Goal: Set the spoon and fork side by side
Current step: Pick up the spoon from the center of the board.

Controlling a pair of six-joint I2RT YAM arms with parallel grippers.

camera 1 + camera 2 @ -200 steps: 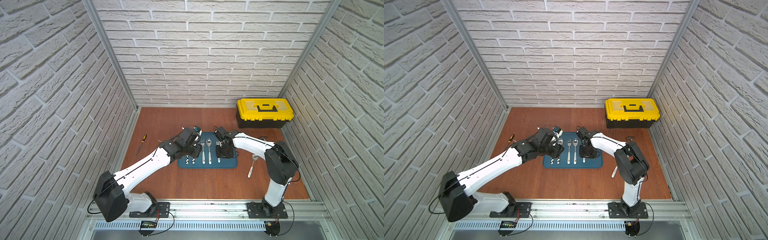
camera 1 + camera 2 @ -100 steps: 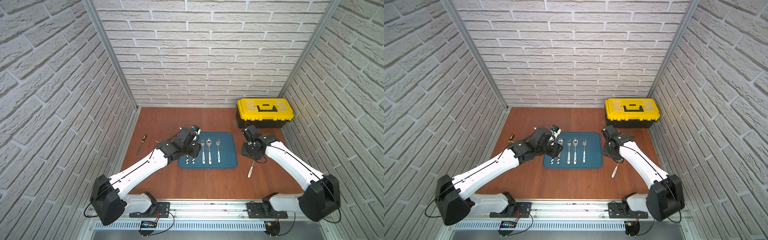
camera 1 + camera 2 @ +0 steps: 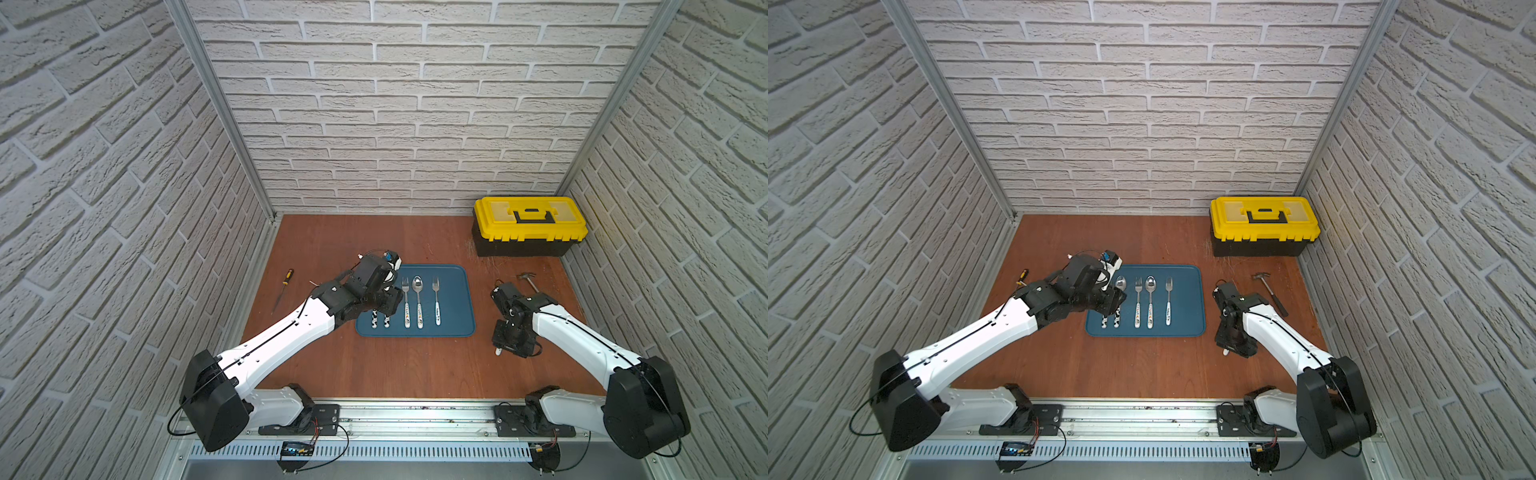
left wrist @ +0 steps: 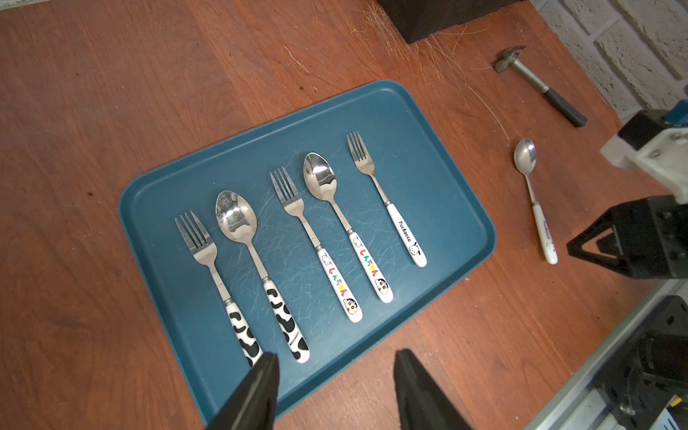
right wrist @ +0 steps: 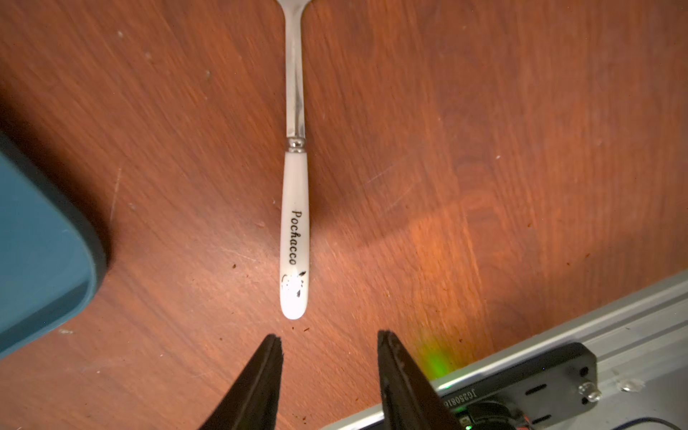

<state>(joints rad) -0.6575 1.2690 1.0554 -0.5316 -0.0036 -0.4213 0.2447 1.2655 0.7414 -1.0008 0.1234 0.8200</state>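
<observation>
I will next use my right gripper to grab the spoon's handle end by its long sides. Then the white-handled spoon can go beside the matching fork.
A blue tray (image 4: 428,156) holds a cow-patterned fork (image 4: 208,260) and spoon (image 4: 245,238), a cartoon-handled fork (image 4: 309,231) and spoon (image 4: 335,201), and a white-handled fork (image 4: 387,201). The matching white-handled spoon (image 5: 296,208) lies on the wood to the right of the tray; only its handle tip (image 3: 498,352) shows in a top view. My right gripper (image 5: 329,342) hovers open just behind that handle's end, nothing between its fingers. My left gripper (image 4: 335,366) is open and empty over the tray's near edge by the cow handles.
A yellow and black toolbox (image 3: 530,226) stands at the back right. A small hammer (image 3: 528,279) lies beyond my right wrist. A screwdriver (image 3: 284,286) lies left of the tray. The tray's corner (image 5: 37,242) is close beside the spoon. The metal rail (image 5: 558,335) runs in front of my right gripper.
My right arm has swung off the tray's right side to the table over the white-handled spoon, leaving the white-handled fork on the tray. My left arm has barely moved.
</observation>
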